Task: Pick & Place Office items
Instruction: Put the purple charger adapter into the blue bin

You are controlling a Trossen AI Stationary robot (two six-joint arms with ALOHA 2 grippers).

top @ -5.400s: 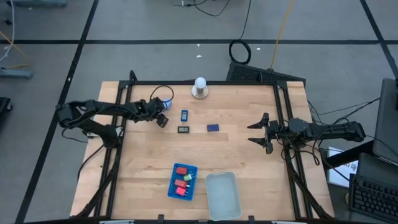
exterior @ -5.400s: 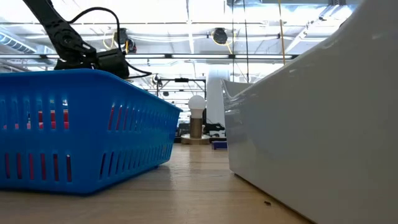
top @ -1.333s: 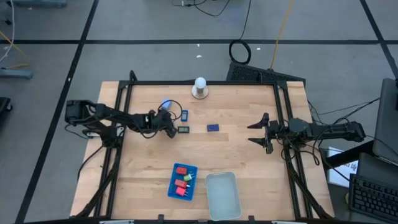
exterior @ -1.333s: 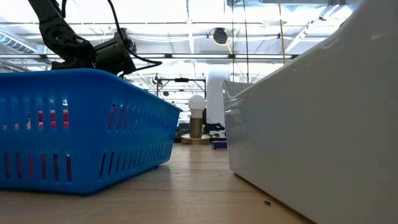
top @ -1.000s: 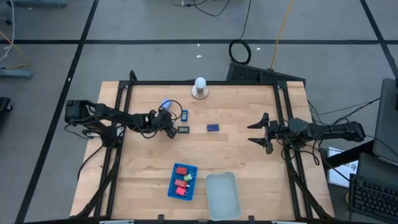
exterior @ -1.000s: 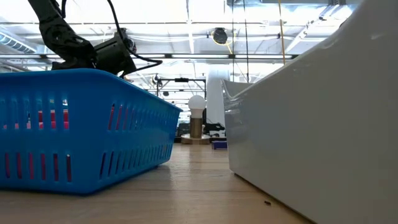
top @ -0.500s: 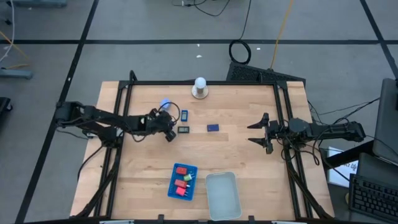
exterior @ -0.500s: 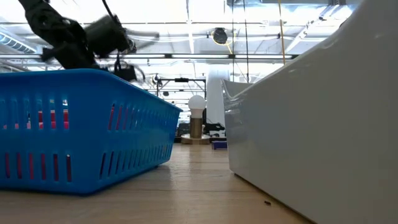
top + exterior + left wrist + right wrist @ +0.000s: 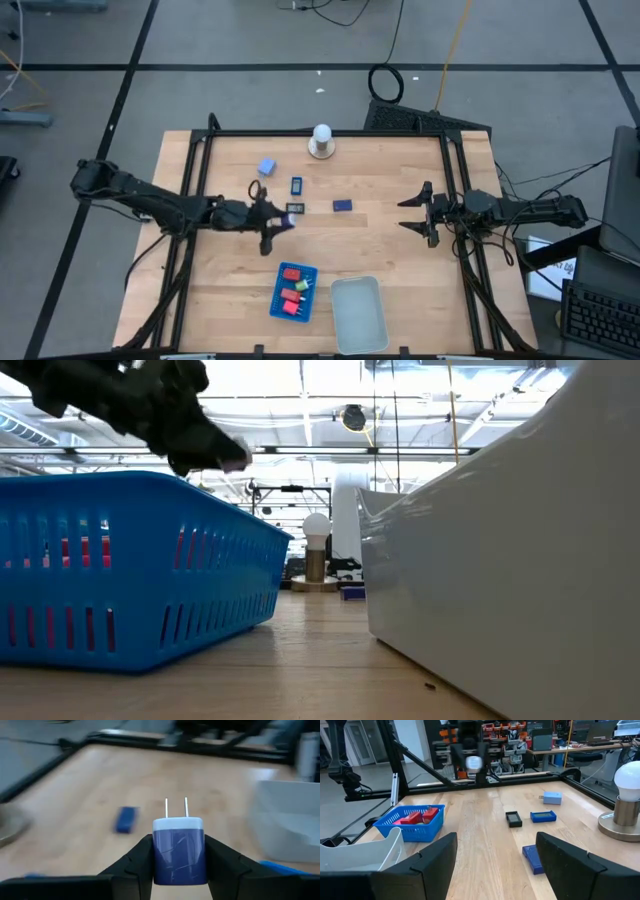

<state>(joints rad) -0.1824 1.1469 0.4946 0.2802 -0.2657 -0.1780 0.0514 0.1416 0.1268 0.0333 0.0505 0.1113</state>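
Note:
I need to move the plug adapter (image 9: pixel 179 852) about 14 cm across, over the blue tray (image 9: pixel 284 868), and about 9 cm down with my left gripper first. The adapter is short of the tray, so it would miss if I opened now.
My left gripper (image 9: pixel 284 222) hangs over the table's middle left, shut on a blue plug adapter (image 9: pixel 178 851) with a white face and two prongs. It also shows above the blue tray in the low view (image 9: pixel 215 455). Other office items lie on the wood: a light blue piece (image 9: pixel 266 167), a blue rectangle (image 9: pixel 297 185), a black rectangle (image 9: pixel 513 819) and a dark blue piece (image 9: pixel 342 205). Red blocks and a green bit lie in the blue tray (image 9: pixel 280 300). At the table's right edge my right gripper (image 9: pixel 413 212) waits open. My left gripper pinches the adapter's two blue side walls (image 9: pixel 158 855) between its two fingers (image 9: pixel 142 862). The fingers come from the table's left, about level. The prongs (image 9: pixel 176 807) point forward, away from the gripper. The adapter is lifted clear of the table.
A pale grey tray (image 9: pixel 358 313) stands beside the blue tray at the near edge. A white ball on a round base (image 9: pixel 321 141) stands at the far edge. A black frame (image 9: pixel 450 170) runs along the table's sides. Bare wood lies between the trays and the loose pieces.
My left gripper has swung from beside the black rectangle toward the table's near edge and a little to the right, turning as it went. It carries the adapter clear of the table. The loose pieces on the wood have stayed put.

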